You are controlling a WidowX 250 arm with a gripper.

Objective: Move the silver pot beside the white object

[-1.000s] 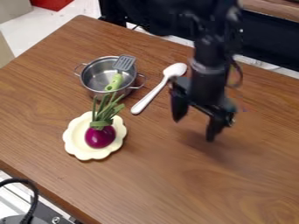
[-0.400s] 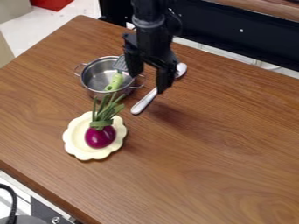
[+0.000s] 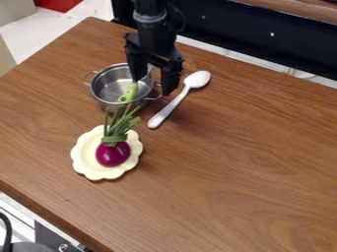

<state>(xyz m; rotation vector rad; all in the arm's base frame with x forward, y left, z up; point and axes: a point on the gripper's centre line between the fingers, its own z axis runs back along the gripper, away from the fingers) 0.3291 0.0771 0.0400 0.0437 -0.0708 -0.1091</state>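
My gripper needs to move the silver pot beside the white object, so it should next grab the rim of the silver pot (image 3: 105, 89).
The black gripper (image 3: 152, 86) stands open over the right side of the silver pot (image 3: 105, 89), one finger in front of the pot's inside and the other just right of its right handle. Whether it touches the pot I cannot tell. A spatula with a green handle (image 3: 129, 92) lies in the pot, its grey head partly hidden by the gripper. To the right of the pot, the white spoon (image 3: 172, 105) lies slanted, bowl end up and away.
In front of the pot, a cream scalloped plate (image 3: 87, 164) holds a purple onion (image 3: 113, 154) whose green stalks reach up to the pot's near rim. The wooden table's (image 3: 250, 172) left front edge runs diagonally at lower left.
The gripper has come from the right, across the spoon, to the pot's right side, and the spoon is uncovered again. Pot, spoon, plate and onion have stayed in place.
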